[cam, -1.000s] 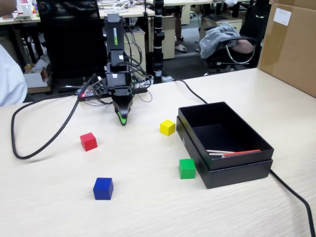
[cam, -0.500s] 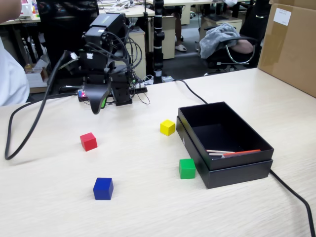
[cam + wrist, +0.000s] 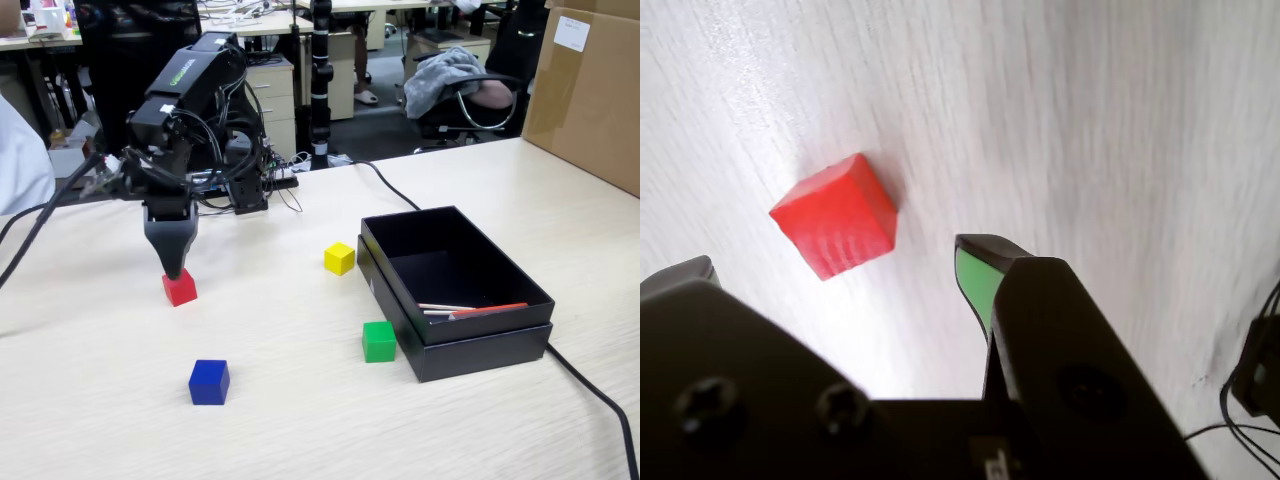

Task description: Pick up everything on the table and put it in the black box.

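My gripper should next take hold of the red cube (image 3: 180,289) by its opposite flat sides, so that it can put the cube away in the black box.
My gripper (image 3: 175,266) hangs point-down just above the red cube (image 3: 180,289) at the left of the table (image 3: 300,430). In the wrist view the gripper (image 3: 835,257) is open, its green-lined right finger (image 3: 978,280) beside the red cube (image 3: 835,215), which lies on the table between and slightly ahead of the tips, untouched. The blue cube (image 3: 209,381) sits nearer the front. The yellow cube (image 3: 339,258) and green cube (image 3: 379,341) lie just left of the black box (image 3: 480,345).
Thin sticks with a red strip (image 3: 470,310) lie inside the box. A black cable (image 3: 590,385) runs past the box's right front corner; another cable (image 3: 30,225) trails at the left. A brown carton (image 3: 590,90) stands at the back right.
The arm has swung from the table's back middle to the left and reached down, bringing the gripper over the red cube. The cubes have not moved.
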